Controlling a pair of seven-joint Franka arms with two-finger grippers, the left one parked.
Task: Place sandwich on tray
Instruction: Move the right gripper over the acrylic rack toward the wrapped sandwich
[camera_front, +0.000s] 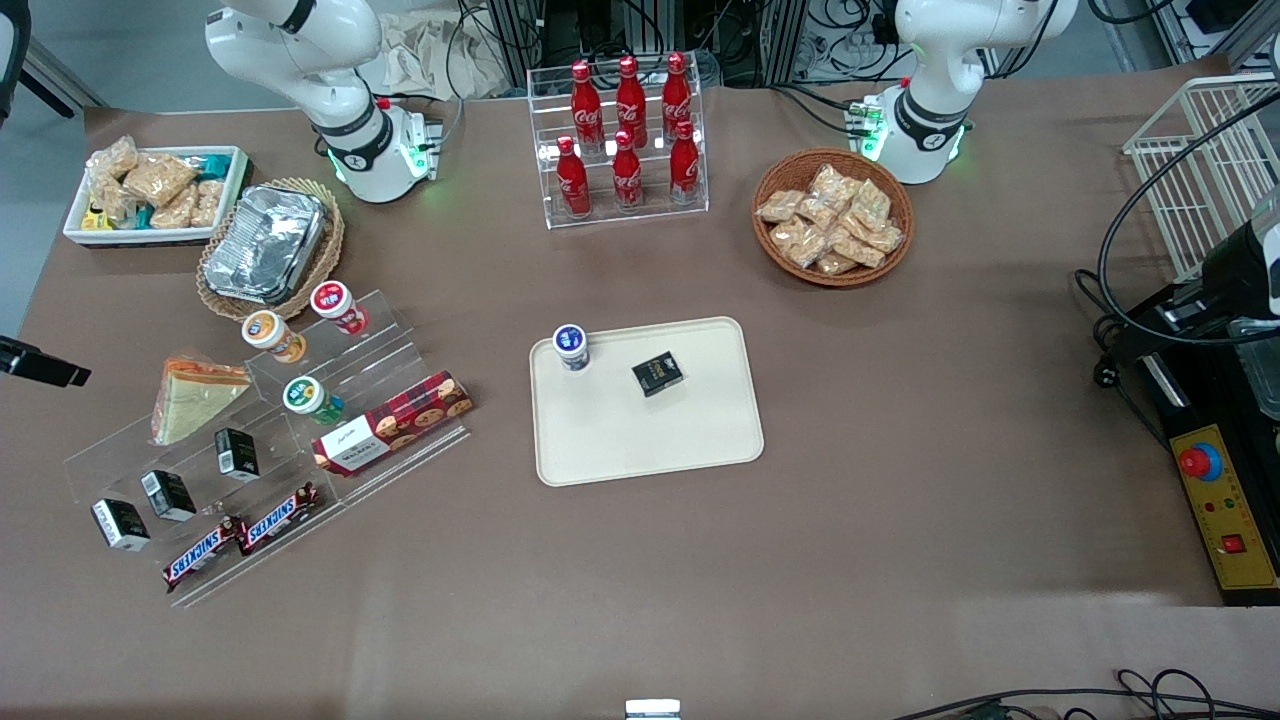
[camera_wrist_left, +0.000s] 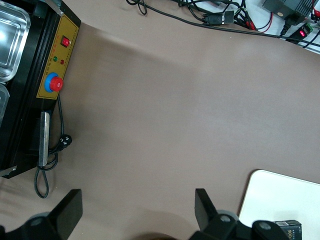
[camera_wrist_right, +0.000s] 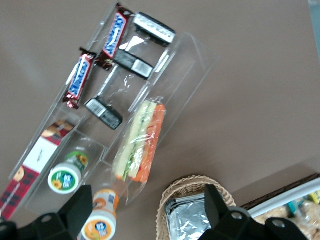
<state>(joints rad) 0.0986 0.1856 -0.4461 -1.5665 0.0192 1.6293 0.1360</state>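
Note:
I should next grab the sandwich (camera_front: 195, 398) across its bread and filling layers with my right gripper. Then it can go on the tray (camera_front: 700, 440).
The sandwich (camera_front: 195, 398), a clear-wrapped wedge with pale bread and orange and green filling, lies on the upper step of a clear acrylic display stand (camera_front: 270, 450) toward the working arm's end of the table. It also shows in the right wrist view (camera_wrist_right: 140, 142). My right gripper (camera_wrist_right: 147, 210) hangs well above the stand, open and empty, with its fingers (camera_wrist_right: 80, 210) wide apart. It shows in part at the left edge of the front view. The cream tray (camera_front: 700, 440) lies mid-table and holds a blue-capped bottle (camera_front: 572, 346) and a small black box (camera_front: 657, 373).
The stand also holds capped bottles (camera_front: 272, 335), small black boxes (camera_front: 168, 494), Snickers bars (camera_front: 240, 535) and a red biscuit box (camera_front: 392, 422). A wicker basket with a foil container (camera_front: 265, 243) and a white snack bin (camera_front: 155, 192) stand farther from the camera. A cola rack (camera_front: 625, 140) and a snack basket (camera_front: 832, 217) stand farther back.

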